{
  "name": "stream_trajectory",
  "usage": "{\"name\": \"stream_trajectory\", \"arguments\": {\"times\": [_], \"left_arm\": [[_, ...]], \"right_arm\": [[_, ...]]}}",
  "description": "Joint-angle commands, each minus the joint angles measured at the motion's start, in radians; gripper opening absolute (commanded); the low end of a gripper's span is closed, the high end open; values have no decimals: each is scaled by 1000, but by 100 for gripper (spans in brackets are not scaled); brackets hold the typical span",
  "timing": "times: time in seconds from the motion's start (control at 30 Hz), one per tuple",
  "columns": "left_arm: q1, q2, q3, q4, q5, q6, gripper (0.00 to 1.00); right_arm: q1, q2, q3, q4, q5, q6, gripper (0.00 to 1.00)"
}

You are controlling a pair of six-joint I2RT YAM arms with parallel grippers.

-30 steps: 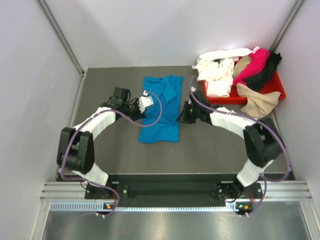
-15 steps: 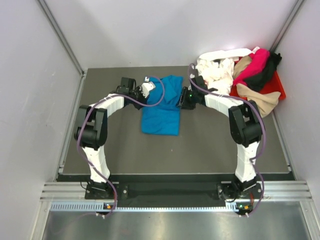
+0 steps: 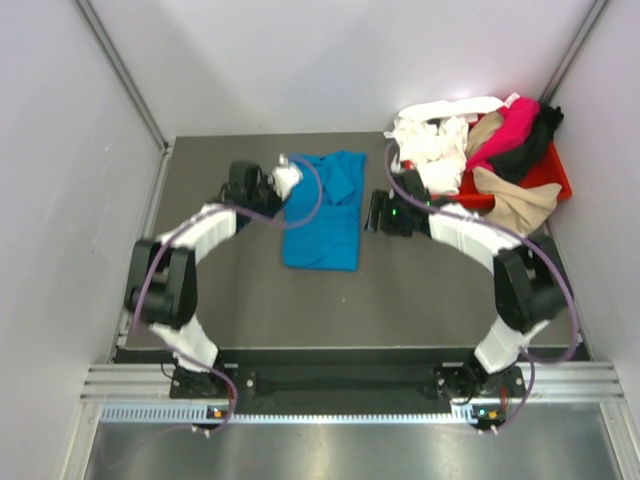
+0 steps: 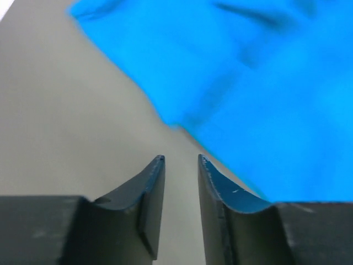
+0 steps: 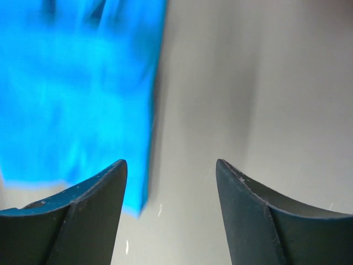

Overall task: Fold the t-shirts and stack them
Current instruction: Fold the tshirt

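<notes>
I will grab the bright blue t-shirt (image 3: 322,212) with my left gripper by the near-end corner on this gripper's side, to fold that end over the t-shirt's far end.
The bright blue t-shirt (image 3: 322,212) lies folded into a narrow rectangle on the dark table, and it also fills the upper right of the left wrist view (image 4: 265,83) and the upper left of the right wrist view (image 5: 77,83). My left gripper (image 3: 283,178) (image 4: 181,161) hovers just off the shirt's far left edge, its jaws slightly apart and open over bare table. My right gripper (image 3: 374,212) (image 5: 171,163) is beside the shirt's right edge, open wide with nothing between its fingers. White (image 3: 430,138), magenta (image 3: 510,125), black (image 3: 538,135) and tan (image 3: 515,205) t-shirts are heaped at the back right.
A red plastic tray (image 3: 548,172) under the heap of shirts sits in the back right corner against the wall. White walls close in the table on the left, back and right. Purple cables loop over both arms.
Both grippers carried the blue shirt's near part toward the far end, then opened and let go. The shirt now lies shorter, and both grippers have drawn back off its side edges.
</notes>
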Motion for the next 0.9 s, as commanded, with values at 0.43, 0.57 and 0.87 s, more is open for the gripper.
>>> {"name": "stream_trajectory", "arguments": {"times": [0.43, 0.57, 0.87], "left_arm": [[-108, -417, -535, -84, 336, 638, 57], [-133, -353, -541, -26, 327, 640, 57], [-167, -245, -557, -2, 219, 700, 40]], "right_arm": [[201, -43, -280, 241, -96, 202, 67], [204, -16, -275, 270, -107, 218, 65], [199, 33, -284, 304, -138, 232, 24]]}}
